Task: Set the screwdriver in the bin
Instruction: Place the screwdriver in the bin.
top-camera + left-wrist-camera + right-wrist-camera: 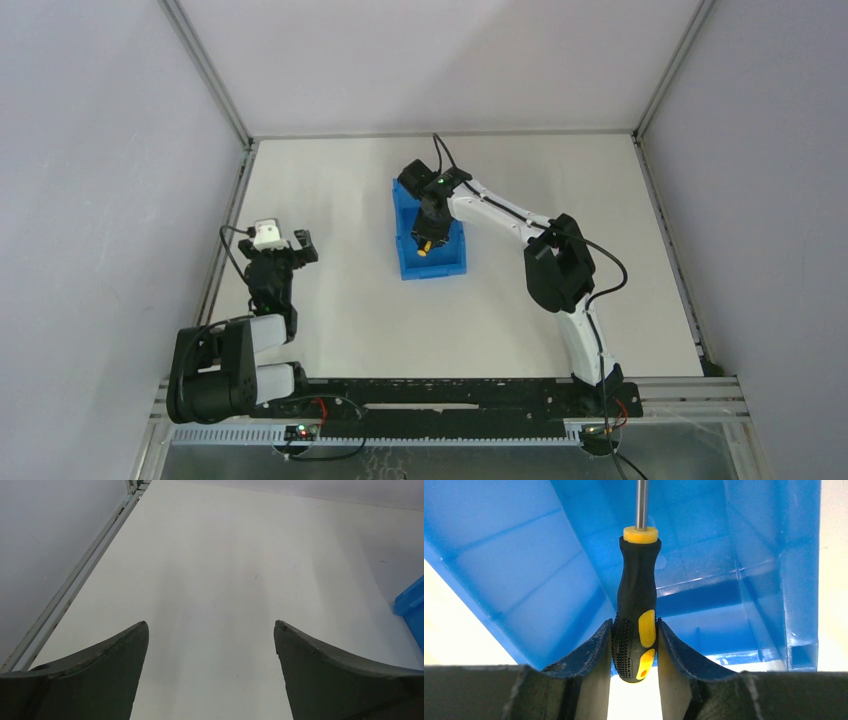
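The handle's yellow end [422, 253] hangs inside the bin's near rim [434, 273], so the screwdriver would end up inside if released now, and the robot's right gripper will open.
The bright blue bin [443, 262] sits mid-table. My right gripper [428, 238] hangs over its inside, shut on the screwdriver [636, 595]. Both fingers press the butt end of its black and yellow handle, and the thin metal shaft points away into the bin [524, 565]. The yellow end of the handle [423, 251] shows in the top view just below the gripper. My left gripper [290, 246] is at the left of the table, well apart from the bin, open and empty; in its wrist view [211, 630] only bare table lies between the fingers.
Grey enclosure walls and metal frame rails [225, 215] border the white table on the left, back and right. A corner of the bin [412, 605] shows at the right edge of the left wrist view.
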You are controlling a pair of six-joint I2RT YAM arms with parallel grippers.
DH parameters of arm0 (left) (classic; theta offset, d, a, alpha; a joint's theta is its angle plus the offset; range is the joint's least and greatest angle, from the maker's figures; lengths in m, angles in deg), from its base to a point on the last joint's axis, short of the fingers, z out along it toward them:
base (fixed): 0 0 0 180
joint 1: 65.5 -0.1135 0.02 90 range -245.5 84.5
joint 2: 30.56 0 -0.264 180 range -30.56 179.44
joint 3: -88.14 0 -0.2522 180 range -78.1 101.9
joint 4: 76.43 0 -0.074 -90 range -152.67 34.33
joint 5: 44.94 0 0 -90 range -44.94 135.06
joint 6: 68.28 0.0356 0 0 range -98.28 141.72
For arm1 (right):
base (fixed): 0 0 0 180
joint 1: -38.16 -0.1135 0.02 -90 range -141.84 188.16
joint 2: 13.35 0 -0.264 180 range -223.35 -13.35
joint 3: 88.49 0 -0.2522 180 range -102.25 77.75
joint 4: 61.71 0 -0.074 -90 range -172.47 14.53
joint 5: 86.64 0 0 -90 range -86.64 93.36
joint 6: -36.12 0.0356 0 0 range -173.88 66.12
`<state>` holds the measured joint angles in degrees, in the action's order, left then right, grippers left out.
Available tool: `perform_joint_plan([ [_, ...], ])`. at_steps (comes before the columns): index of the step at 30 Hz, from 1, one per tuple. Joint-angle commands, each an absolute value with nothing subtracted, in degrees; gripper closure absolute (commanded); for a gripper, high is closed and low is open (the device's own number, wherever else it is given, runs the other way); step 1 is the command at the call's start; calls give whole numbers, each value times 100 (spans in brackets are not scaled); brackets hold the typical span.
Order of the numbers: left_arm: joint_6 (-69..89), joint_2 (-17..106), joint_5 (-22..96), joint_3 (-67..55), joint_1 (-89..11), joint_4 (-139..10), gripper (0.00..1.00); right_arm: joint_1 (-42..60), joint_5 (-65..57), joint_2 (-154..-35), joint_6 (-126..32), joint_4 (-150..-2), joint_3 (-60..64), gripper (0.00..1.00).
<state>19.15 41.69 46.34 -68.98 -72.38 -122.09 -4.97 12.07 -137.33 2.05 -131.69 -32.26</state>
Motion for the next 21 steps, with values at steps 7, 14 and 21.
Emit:
perform_joint_plan([
  [7, 1996, 4125, 4647, -6834, -7211, -12525, 0, -451, 1198, -13693, 286, -12938, -3229, 62],
  [14, 1998, 4125, 4647, -6829, -7210, -12524, 0, -455, 1217, -13676, 239, -12902, -3253, 48],
  [21, 1999, 4122, 4647, -6835, -7211, -12525, 0, -480, 1257, -13642, 178, -12886, -3302, 43],
])
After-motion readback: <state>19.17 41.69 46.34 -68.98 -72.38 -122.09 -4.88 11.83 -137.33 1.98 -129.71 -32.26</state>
